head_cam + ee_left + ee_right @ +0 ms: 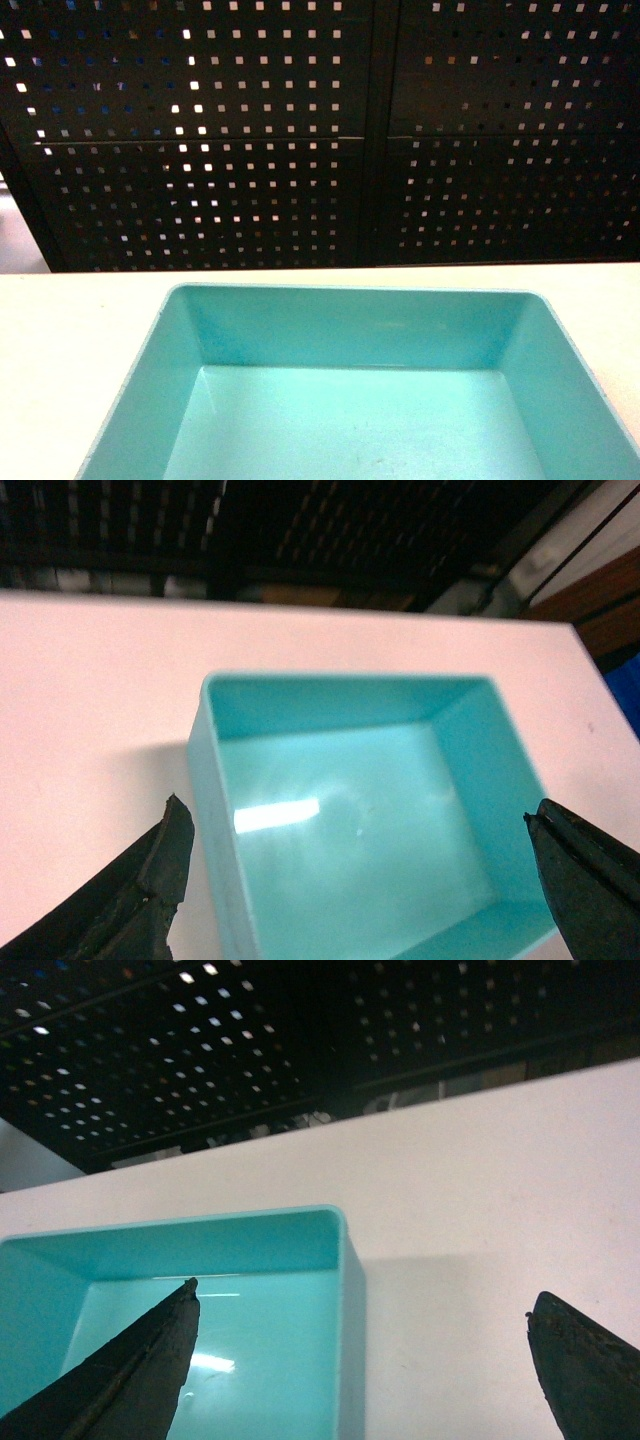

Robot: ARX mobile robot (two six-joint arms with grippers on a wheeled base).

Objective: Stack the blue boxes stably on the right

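To stack the turquoise-blue box together with my left gripper, my right gripper next needs to take hold of the box's right side.
One light turquoise-blue box sits empty on the pale table, at the near middle of the head view, its front cut off by the frame. Neither gripper shows in the head view. In the left wrist view my left gripper is open, its black fingertips spread far narrower than the box. In the right wrist view my right gripper is open astride the right wall of the box, with one finger over the inside and the other over bare table.
A black perforated panel stands close behind the table's far edge. Bare tabletop lies to the right of the box and more of it to the left. A dark blue shape shows past the table's right edge.
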